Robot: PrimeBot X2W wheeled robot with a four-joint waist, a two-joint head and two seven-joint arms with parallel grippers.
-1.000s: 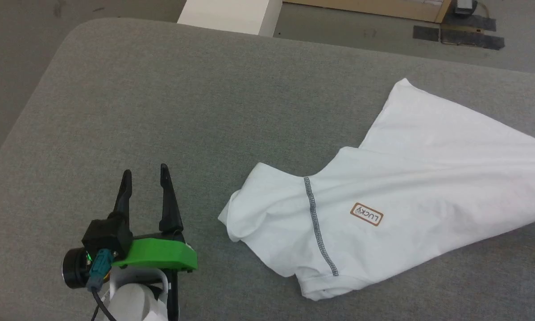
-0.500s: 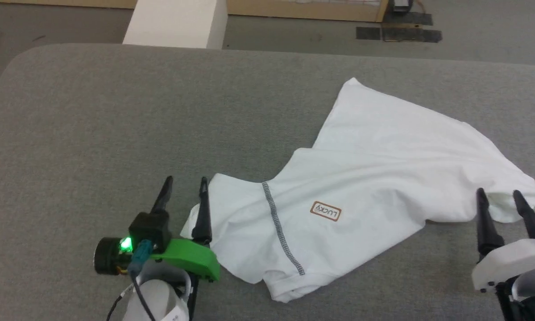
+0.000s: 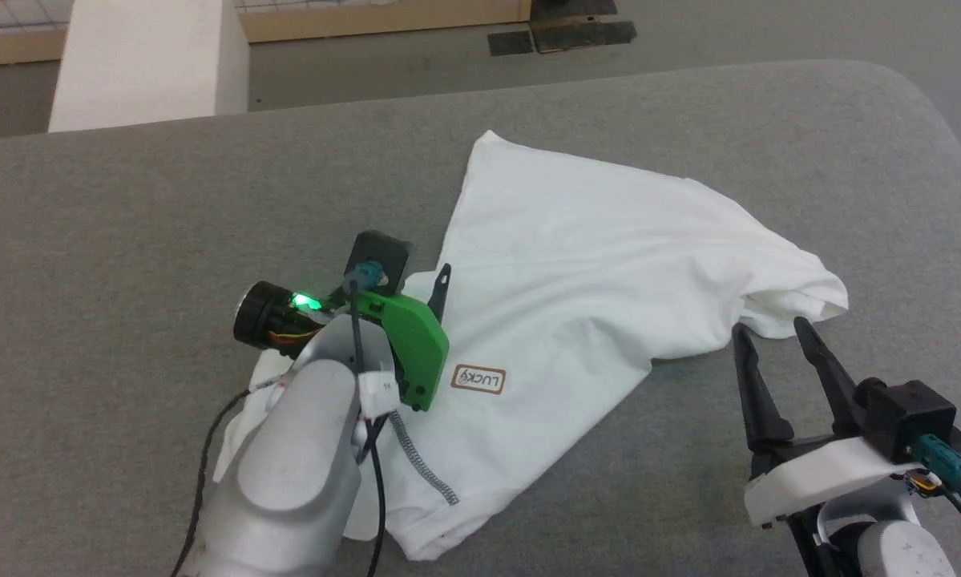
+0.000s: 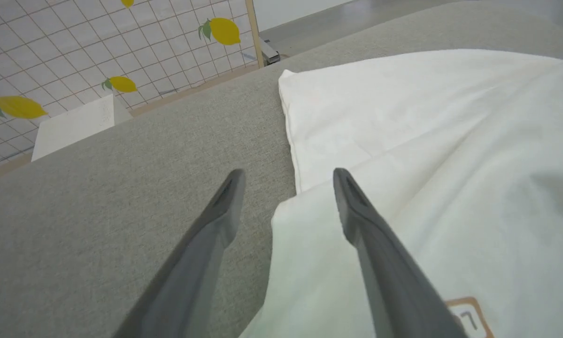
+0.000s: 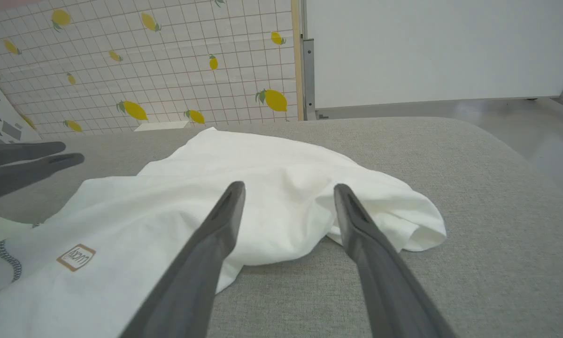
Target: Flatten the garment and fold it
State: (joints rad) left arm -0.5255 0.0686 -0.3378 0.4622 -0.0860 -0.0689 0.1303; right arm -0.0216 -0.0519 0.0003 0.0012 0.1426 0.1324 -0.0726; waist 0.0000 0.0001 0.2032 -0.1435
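Observation:
A folded edge stands up while the shirt's far part lies flat, so my left gripper pinches the T-shirt (image 3: 592,264) by that raised fold (image 3: 423,280) next.
The white T-shirt (image 3: 592,264) lies crumpled on the grey padded table (image 3: 167,208), its tan "LUCKY" patch (image 3: 478,379) facing up beside a dark stitched seam (image 3: 424,469). My left gripper (image 3: 416,276) hovers open over the shirt's left part. In the left wrist view its fingertips (image 4: 288,176) straddle a folded edge of the shirt (image 4: 427,141), with nothing held. My right gripper (image 3: 769,328) stands open just short of the bunched right end of the shirt (image 5: 389,211); its fingertips (image 5: 289,188) point at the cloth without touching it.
A white rigid box (image 3: 135,64) stands on the floor beyond the table's far edge. The table's rounded right corner (image 3: 913,88) is near the right arm. A tiled lemon-print wall (image 5: 168,70) rises behind. Bare table lies to the left of the shirt.
The head camera has swung right, shifting the whole picture. My left gripper has moved forward from beside the shirt to over its left part. The right gripper has come further into view near the bunched end.

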